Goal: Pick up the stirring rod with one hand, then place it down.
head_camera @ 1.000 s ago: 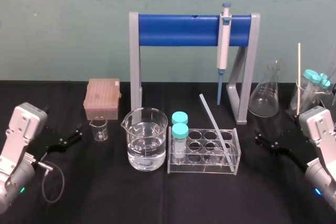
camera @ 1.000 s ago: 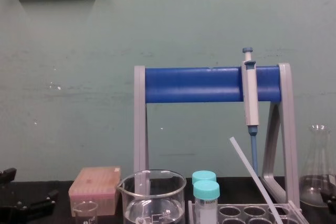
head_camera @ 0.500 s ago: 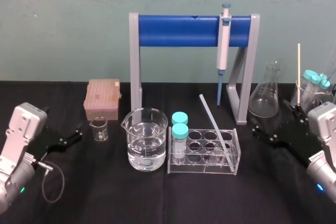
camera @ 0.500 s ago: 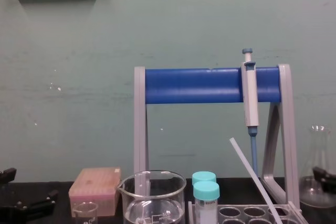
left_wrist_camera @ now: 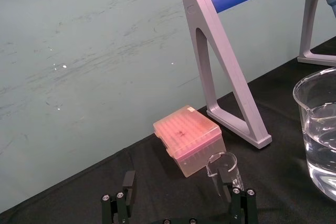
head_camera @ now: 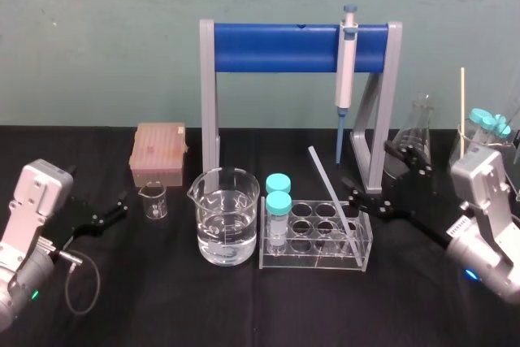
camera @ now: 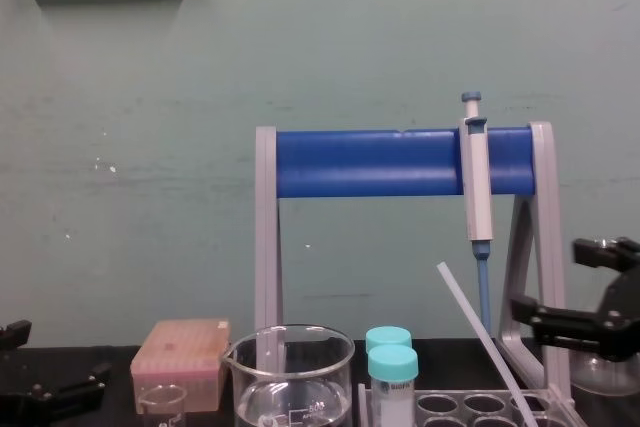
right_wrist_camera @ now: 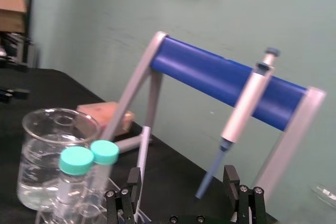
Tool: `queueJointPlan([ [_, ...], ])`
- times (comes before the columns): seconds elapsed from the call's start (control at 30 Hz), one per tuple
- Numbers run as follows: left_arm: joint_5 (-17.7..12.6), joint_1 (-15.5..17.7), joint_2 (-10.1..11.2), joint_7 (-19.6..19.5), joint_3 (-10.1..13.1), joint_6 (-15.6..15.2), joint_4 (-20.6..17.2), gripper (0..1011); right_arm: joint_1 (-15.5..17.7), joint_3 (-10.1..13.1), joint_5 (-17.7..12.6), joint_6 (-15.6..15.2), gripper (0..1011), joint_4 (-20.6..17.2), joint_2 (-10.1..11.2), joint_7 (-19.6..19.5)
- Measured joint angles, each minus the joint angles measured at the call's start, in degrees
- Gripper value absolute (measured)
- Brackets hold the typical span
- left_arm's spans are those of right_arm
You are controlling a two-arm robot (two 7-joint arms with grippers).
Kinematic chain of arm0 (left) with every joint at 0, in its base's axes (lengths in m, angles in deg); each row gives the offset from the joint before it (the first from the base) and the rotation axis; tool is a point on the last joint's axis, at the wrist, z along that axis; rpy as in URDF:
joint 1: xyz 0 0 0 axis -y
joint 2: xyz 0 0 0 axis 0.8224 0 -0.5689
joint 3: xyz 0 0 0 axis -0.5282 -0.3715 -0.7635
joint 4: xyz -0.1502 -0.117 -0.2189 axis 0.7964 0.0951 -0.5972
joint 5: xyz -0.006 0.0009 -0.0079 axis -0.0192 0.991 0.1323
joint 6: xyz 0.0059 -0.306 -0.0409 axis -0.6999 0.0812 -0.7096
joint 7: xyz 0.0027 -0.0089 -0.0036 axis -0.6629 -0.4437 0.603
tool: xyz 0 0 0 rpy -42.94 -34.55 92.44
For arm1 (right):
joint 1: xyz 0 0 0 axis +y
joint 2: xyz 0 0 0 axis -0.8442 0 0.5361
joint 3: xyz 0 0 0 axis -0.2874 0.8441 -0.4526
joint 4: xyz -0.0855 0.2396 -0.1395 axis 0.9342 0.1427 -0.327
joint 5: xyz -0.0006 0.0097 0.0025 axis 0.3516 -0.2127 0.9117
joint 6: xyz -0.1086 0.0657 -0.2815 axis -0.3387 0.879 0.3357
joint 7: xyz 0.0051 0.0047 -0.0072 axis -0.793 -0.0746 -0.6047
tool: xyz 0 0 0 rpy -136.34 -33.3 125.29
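I need to grip the stirring rod next with my right gripper by its bare upper part, because the tube rack surrounds the rod's lower end.
The stirring rod is a thin whitish rod leaning in the clear tube rack, its top tilted back and to the left. It also rises slanted from the rack in the chest view as the stirring rod. My right gripper hovers open just right of the rack, above the table and level with the rod's middle. In the right wrist view the stirring rod stands close beside one finger of the right gripper. My left gripper rests open at the table's left, near the small beaker.
A blue-barred stand holds a pipette behind the rack. A water beaker and two teal-capped tubes sit left of the rod. A pink tip box, small beaker and flask stand around.
My right gripper has swung up and leftward from the table's right edge to just beside the rack and rod, staying open. The left arm has not moved.
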Motion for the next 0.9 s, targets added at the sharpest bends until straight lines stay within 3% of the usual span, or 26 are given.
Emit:
queueJointPlan([
  [0.17, 0.0, 0.0, 0.0, 0.0, 0.0, 0.0, 0.0, 1000, -3.6, -0.9, -2.6, -0.8, 1003, 3.8, -1.7, 6.8],
  [0.37, 0.0, 0.0, 0.0, 0.0, 0.0, 0.0, 0.0, 1000, -6.5, -1.2, -5.0, -2.3, 1003, 7.1, -3.4, 12.3],
  [0.57, 0.0, 0.0, 0.0, 0.0, 0.0, 0.0, 0.0, 1000, -9.1, -0.9, -8.9, -6.7, 1003, 10.9, -5.6, 18.0],
  [0.9, 0.0, 0.0, 0.0, 0.0, 0.0, 0.0, 0.0, 1000, -12.8, -0.5, -12.8, -12.2, 1003, 16.4, -8.1, 22.3],
])
